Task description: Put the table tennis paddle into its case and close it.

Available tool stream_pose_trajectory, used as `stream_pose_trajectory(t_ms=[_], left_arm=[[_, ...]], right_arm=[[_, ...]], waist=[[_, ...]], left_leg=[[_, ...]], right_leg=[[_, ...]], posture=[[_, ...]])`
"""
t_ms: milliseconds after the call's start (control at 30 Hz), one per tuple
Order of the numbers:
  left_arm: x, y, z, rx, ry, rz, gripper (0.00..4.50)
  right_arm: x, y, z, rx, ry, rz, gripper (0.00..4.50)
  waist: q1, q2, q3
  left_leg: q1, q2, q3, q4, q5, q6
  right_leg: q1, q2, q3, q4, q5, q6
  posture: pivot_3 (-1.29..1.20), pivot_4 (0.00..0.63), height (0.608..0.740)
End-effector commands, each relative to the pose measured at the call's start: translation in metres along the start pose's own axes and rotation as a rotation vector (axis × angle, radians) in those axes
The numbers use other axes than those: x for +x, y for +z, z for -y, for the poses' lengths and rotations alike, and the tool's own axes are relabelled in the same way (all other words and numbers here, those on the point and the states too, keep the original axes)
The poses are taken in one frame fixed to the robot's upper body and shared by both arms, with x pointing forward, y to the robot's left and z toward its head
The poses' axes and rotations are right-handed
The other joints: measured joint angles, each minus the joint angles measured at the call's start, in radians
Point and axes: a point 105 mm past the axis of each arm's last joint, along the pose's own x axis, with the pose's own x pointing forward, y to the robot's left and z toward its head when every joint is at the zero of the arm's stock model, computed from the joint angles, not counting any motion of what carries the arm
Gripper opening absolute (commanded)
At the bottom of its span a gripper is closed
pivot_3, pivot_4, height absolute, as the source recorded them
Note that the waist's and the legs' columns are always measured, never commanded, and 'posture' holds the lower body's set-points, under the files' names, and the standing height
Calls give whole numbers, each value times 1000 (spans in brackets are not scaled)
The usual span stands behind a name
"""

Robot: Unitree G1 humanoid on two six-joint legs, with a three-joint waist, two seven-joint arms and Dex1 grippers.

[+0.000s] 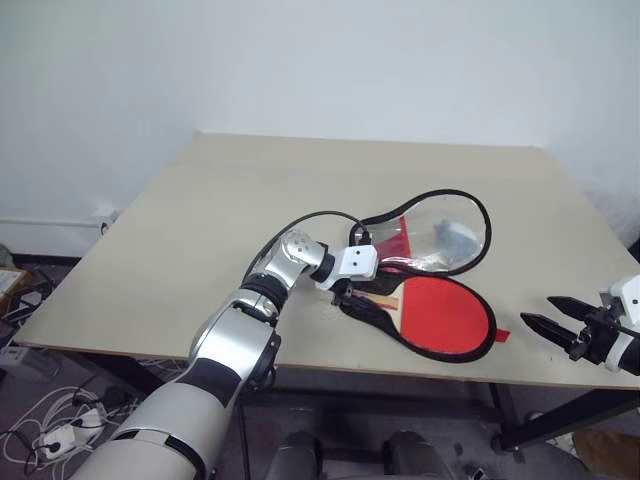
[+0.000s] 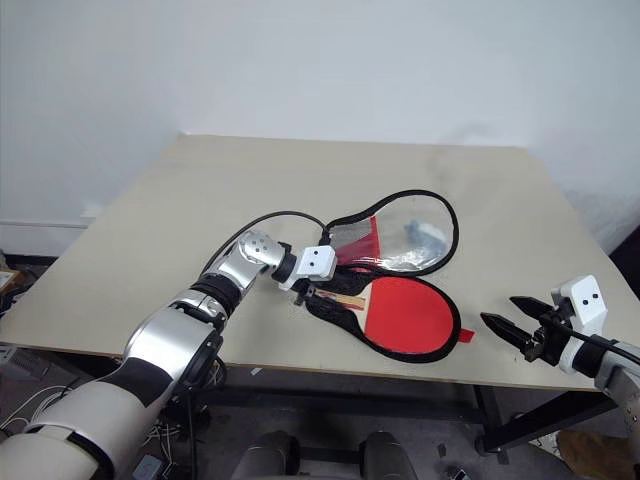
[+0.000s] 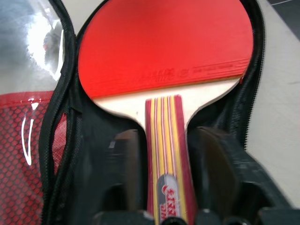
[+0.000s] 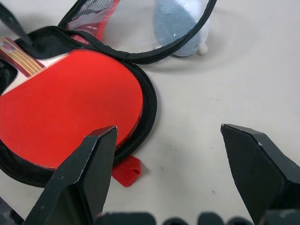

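Note:
The flap's black zipper rim (image 1: 489, 231) stands up off the table while its clear sheet (image 1: 430, 232) lies slack, and my right gripper needs to reach and grab that rim.
The table tennis paddle (image 1: 440, 312) lies flat in the lower black half of the open case (image 3: 70, 154), red blade up. Its striped handle (image 3: 165, 140) points toward my left gripper (image 1: 345, 292). That gripper is open, with one black finger (image 3: 213, 164) on each side of the handle and a small gap showing. The case's red and clear lid (image 1: 425, 228) is folded back on the table behind the paddle. My right gripper (image 1: 537, 311) hangs open near the table's front right edge, beside the case's red tab (image 4: 125, 171), with nothing between its fingers.
A small white-grey soft lump (image 4: 180, 28) sits on the table under the raised rim of the lid. The beige table (image 1: 200, 230) is bare to the left and behind. Its front edge runs just below the case.

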Motion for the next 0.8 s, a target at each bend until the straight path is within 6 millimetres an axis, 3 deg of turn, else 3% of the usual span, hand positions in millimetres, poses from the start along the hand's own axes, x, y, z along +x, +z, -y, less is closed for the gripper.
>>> stream_pose_trajectory(t_ms=[33, 100, 367, 533, 667, 800], left_arm=[[-6, 14, -15, 53, 54, 3, 3678], [-6, 16, -16, 46, 60, 15, 4105], [-19, 36, -43, -35, 243, 148, 4105], [-42, 43, -74, -216, 477, 267, 4105], [-53, 41, -83, -292, 570, 309, 4105], [-69, 28, -89, -395, 675, 352, 4105]], right_arm=[[-1, 16, -2, -37, 1, 54, 3843], [-1, 16, -2, -37, 1, 54, 3843], [6, 27, -7, -66, 15, 77, 3843], [26, 38, -15, -68, 24, 130, 3843], [42, 45, -18, -67, 11, 171, 3843], [71, 51, -6, 5, -50, 199, 3843]], waist=[[0, 0, 0], [0, 0, 0], [0, 0, 0], [-1, 0, 0], [-4, -1, 0], [-6, -1, 1]], left_leg=[[0, 0, 0, 0, 0, 0], [0, 0, 0, 0, 0, 0], [0, 0, 0, 0, 0, 0], [0, 0, -1, 1, 0, 0], [0, 0, -1, 1, 0, 0], [0, 0, -1, 0, 0, 0]], right_leg=[[0, 0, 0, 0, 0, 0], [0, 0, 0, 0, 0, 0], [0, 0, 0, 0, 0, 0], [0, 0, -1, 0, 0, 0], [0, 0, -1, 0, 0, 0], [0, 0, -1, 0, 0, 0]], posture=[[0, 0, 740], [0, 0, 740], [0, 0, 740], [0, 0, 740], [0, 0, 740], [0, 0, 740]])
